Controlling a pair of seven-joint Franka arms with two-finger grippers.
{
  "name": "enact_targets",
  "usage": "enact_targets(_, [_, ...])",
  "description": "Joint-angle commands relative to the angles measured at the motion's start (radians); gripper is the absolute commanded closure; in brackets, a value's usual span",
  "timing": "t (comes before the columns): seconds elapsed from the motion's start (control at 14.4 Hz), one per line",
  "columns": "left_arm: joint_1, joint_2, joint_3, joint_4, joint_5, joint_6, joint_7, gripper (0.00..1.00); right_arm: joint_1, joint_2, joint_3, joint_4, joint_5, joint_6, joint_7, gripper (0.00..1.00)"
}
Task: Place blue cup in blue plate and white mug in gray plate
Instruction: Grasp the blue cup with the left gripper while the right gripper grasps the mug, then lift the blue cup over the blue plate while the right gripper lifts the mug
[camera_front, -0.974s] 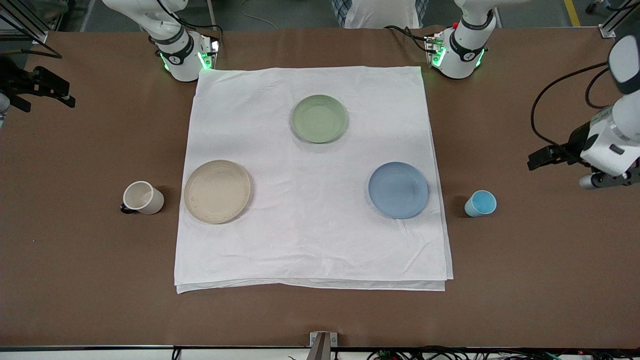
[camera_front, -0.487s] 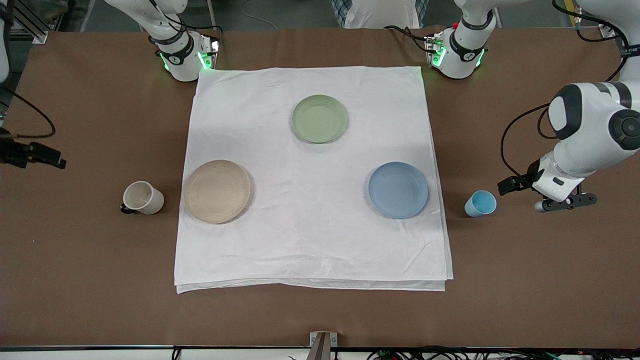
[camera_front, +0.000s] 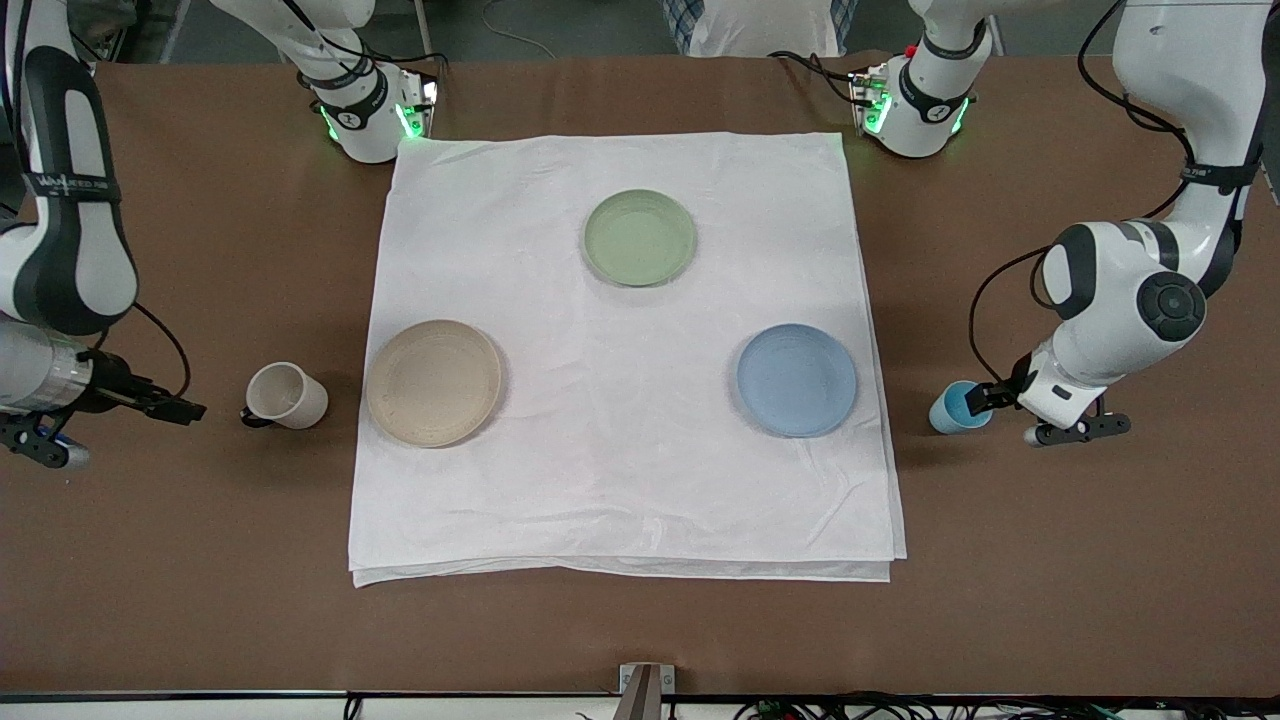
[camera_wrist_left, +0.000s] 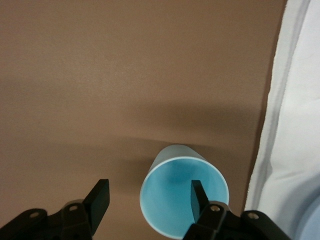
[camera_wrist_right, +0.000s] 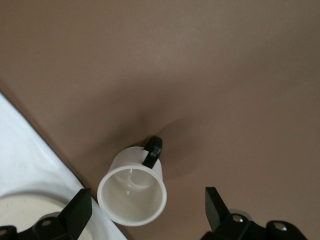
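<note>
The white mug needs to go in the gray plate, so my right gripper should next take hold of the mug by its black handle.
The blue cup stands upright on the bare table, beside the blue plate, toward the left arm's end. My left gripper is open at the cup. In the left wrist view one finger is over the cup's turquoise inside and the other finger is outside the rim. The white mug stands beside the gray plate, toward the right arm's end. My right gripper is open and empty, just short of the mug, whose black handle faces it.
A white cloth covers the middle of the brown table and carries all three plates. A sage-green plate lies near the arm bases. The gray plate's rim and the cloth edge show in the wrist views.
Both arms have swung in from the table ends and come down. The left gripper has reached the blue cup; the right gripper has come close to the white mug.
</note>
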Motion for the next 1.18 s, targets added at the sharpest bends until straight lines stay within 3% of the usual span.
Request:
enact_targets(0.0, [0.007,0.035,-0.003,-0.027,0.020,0.055,0.016,0.37,0.023,0.018,0.003,-0.097,0.006,0.115,0.127,0.00])
enact_targets(0.07, [0.008,0.038,-0.003,-0.028,0.020,0.055,0.018,0.50,0.022,0.038,0.003,-0.106,0.005,0.141,0.136,0.00])
enact_targets(0.28, [0.007,0.052,-0.005,-0.021,0.020,0.058,0.016,1.00,0.017,0.078,0.003,-0.106,0.005,0.158,0.144,0.00])
enact_targets(0.56, [0.001,-0.017,-0.014,-0.027,0.020,0.043,-0.005,1.00,0.008,0.122,0.003,-0.106,0.005,0.189,0.142,0.04])
enact_targets(0.83, [-0.013,-0.065,-0.143,0.005,0.019,-0.060,-0.115,1.00,0.006,0.139,0.003,-0.106,0.005,0.183,0.144,0.24])
enact_targets(0.97, [-0.042,-0.048,-0.203,0.018,0.020,-0.071,-0.209,1.00,0.006,0.139,0.004,-0.106,0.006,0.174,0.145,0.47])
enact_targets(1.11, [-0.109,-0.042,-0.204,0.024,0.020,-0.072,-0.315,1.00,0.008,0.139,0.004,-0.103,0.006,0.172,0.145,0.83])
